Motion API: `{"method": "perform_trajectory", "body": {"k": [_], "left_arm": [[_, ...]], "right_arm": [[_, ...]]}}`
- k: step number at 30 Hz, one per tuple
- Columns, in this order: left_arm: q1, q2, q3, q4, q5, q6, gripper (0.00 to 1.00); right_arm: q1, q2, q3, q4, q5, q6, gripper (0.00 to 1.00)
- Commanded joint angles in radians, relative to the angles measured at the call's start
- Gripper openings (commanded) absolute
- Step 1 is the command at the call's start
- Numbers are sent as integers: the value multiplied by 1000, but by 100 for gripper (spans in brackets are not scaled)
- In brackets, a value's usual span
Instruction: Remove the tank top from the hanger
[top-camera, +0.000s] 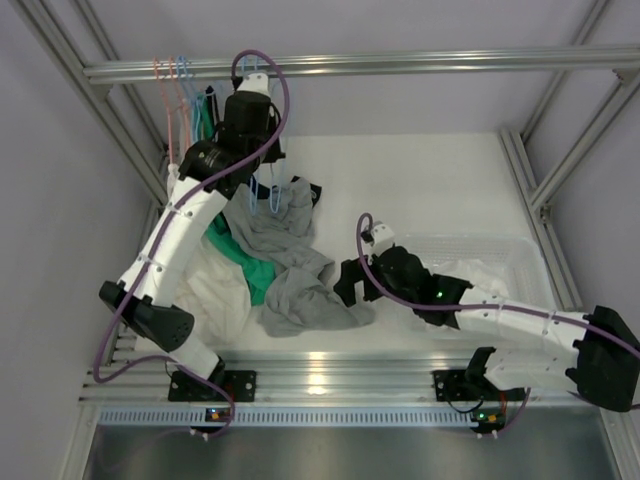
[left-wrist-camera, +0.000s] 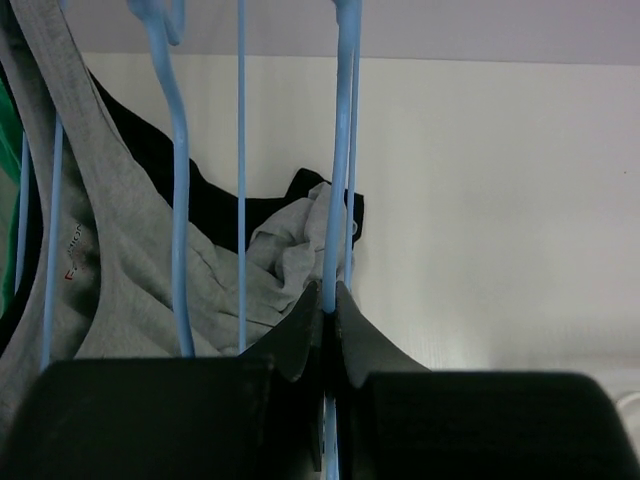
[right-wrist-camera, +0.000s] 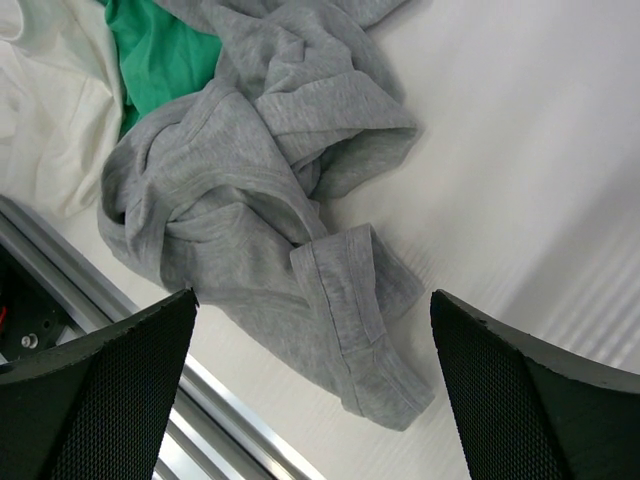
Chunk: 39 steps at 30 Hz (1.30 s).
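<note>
The left gripper needs to let go of the hanger now, because the hanger's top is at the rack and its blue wire (left-wrist-camera: 338, 200) hangs straight between the robot's fingers.
The grey tank top (top-camera: 290, 262) hangs from a blue hanger (top-camera: 268, 195) at the back left and trails down in a crumpled heap on the table. My left gripper (top-camera: 258, 160) is shut on another, empty blue hanger's wire (left-wrist-camera: 338, 200), with the tank top's strap (left-wrist-camera: 110, 240) left of it. My right gripper (top-camera: 345, 283) is open and empty, hovering over the heap's near end (right-wrist-camera: 270, 210). Its fingers (right-wrist-camera: 110, 380) stand wide apart on either side of the grey hem.
More pink and blue hangers (top-camera: 175, 85) hang on the rack at the back left. A green garment (top-camera: 250, 268), a white one (top-camera: 215, 290) and a black one (top-camera: 308, 190) lie around the heap. A clear bin (top-camera: 500, 255) stands at the right. A metal rail (top-camera: 320, 378) runs along the front.
</note>
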Motion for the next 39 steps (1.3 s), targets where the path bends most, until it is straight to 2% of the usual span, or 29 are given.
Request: {"method": "perform_trajectory", "body": {"k": [1,6,7,8,9,10,11,12,18,21,25,28,30,35,36,39], "left_arm": [[3,-25,-37,-28,42,5,0],[1,-77,-95,-28,26,7,0],[1,-87,-113,-29,28,7,6],[0,-110,-121,-28,35,7,29],[-1,-122,-129,-28,37,4,42],[-1,-133,-130,-28,39,0,70],[-1,-157,-132,-28,48,-1,93],[-2,-171,-130,-29,72,-1,99],[-5,-327,-181,-28,169,-33,99],[-7,-455,-281,-26,138,-64,99],[-7,-620,-401,-21,140,-67,99],[-7,-786,-486,-9,158,-55,99],[-7,-841,-520,-5,138,-40,99],[-7,-950,-593,-11,92,-6,99],[-7,-956,-601,-11,86,-1,99],[-5,-966,-635,-8,77,2,99]], "right_arm": [[1,25,60,-2,-17,-16,98],[1,44,61,35,-45,-26,98],[1,49,63,47,-86,-37,99],[2,58,66,56,-109,-57,99],[4,78,69,69,-128,-66,99],[4,90,74,67,-149,-75,99],[4,103,89,69,-149,-94,99],[4,132,98,81,-151,-105,99],[42,283,199,126,-100,-198,99],[68,392,279,136,-34,-234,99],[77,503,325,165,-40,-260,99],[102,580,350,155,-46,-238,99],[130,610,341,155,-40,-208,99],[214,683,305,80,91,-71,99],[217,687,285,80,104,-48,97],[217,674,229,80,150,7,81]]}}
